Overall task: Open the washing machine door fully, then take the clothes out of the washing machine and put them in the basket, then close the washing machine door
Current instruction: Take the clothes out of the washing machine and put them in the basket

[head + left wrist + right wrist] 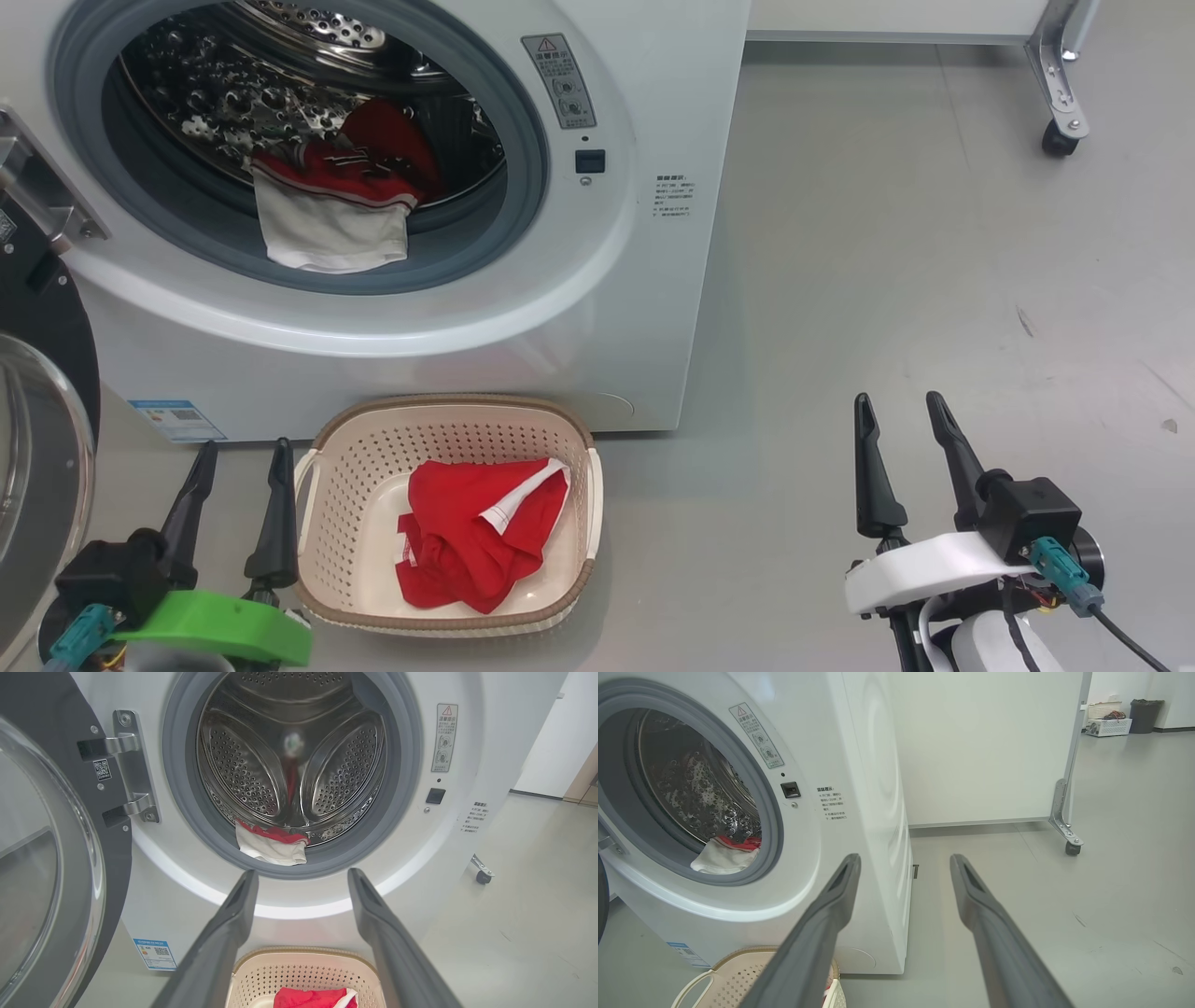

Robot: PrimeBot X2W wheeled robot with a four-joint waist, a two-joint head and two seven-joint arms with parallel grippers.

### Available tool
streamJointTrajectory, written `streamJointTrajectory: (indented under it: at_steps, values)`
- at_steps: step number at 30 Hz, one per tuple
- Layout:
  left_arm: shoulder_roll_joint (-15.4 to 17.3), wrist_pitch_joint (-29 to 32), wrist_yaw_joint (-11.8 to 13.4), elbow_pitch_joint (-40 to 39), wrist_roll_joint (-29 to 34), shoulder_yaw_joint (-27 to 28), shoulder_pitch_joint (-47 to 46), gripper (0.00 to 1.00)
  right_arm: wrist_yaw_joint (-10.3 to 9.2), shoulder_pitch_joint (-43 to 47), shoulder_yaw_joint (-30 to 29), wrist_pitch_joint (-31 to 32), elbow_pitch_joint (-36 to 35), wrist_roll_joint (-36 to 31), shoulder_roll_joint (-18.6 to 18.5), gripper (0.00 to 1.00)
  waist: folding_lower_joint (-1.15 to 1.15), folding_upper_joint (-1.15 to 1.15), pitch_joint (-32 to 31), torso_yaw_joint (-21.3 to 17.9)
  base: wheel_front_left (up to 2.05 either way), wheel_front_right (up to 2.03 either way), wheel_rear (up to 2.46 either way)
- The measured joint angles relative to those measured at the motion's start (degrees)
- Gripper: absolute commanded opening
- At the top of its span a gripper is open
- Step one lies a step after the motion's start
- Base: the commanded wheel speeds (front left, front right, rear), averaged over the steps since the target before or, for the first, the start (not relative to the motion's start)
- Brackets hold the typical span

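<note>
I should next use my left gripper to pinch the garment by its white end (333, 231) draped over the grey seal, because its red part (386, 144) lies slack inside the drum.
The white washing machine (644, 308) stands with its door (42, 439) swung open to the left, its glass bowl (32, 868) facing out. A red and white garment (331, 210) hangs over the grey seal at the drum's mouth (273, 844) (726, 856). On the floor before the machine sits the cream basket (448, 425) (303, 970) (733, 975), with a red garment (481, 541) lying in it. My left gripper (243, 453) is open and empty, just left of the basket. My right gripper (901, 406) stands open and empty over bare floor to the right.
A white panel on a castor foot (1060, 131) stands behind the machine at the right. Grey floor stretches to the right of the washer. A dark bin (1146, 716) and a white crate (1106, 725) sit far off.
</note>
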Motion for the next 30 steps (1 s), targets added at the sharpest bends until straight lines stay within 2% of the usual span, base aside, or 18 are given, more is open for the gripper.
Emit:
streamJointTrajectory:
  at_steps: [11, 17, 23, 30]
  values:
    - [0.3, 0.0, 0.0, -1.2, 0.4, 0.0, 0.2, 1.0, 0.09, -1.0, 0.9, 0.0, -1.5, -0.6, 0.0, 1.0, 0.0, 0.0, 3.0, -0.8, 0.0, 0.0, 0.0]
    - [2.2, 0.0, -0.2, -0.5, 0.4, -0.4, -0.6, 1.0, -0.01, -1.6, 1.9, 0.0, -2.2, -0.7, 0.0, 1.0, 0.0, 0.0, 6.1, -1.6, 0.0, 0.0, 0.0]
    - [4.0, 0.4, -0.2, 0.8, 0.4, 0.5, -6.0, 1.0, -0.18, -3.6, 3.3, 0.0, -3.6, -1.1, 0.0, 1.0, 0.0, 0.0, 9.9, -2.9, 0.0, 0.0, 0.0]
    - [6.1, 6.0, -0.2, 2.1, -1.2, 2.2, -16.6, 1.0, -1.2, -6.0, 5.2, 0.0, -5.5, -0.4, -0.1, 1.0, 0.0, 0.0, 15.6, -5.2, 0.0, 0.0, 0.0]
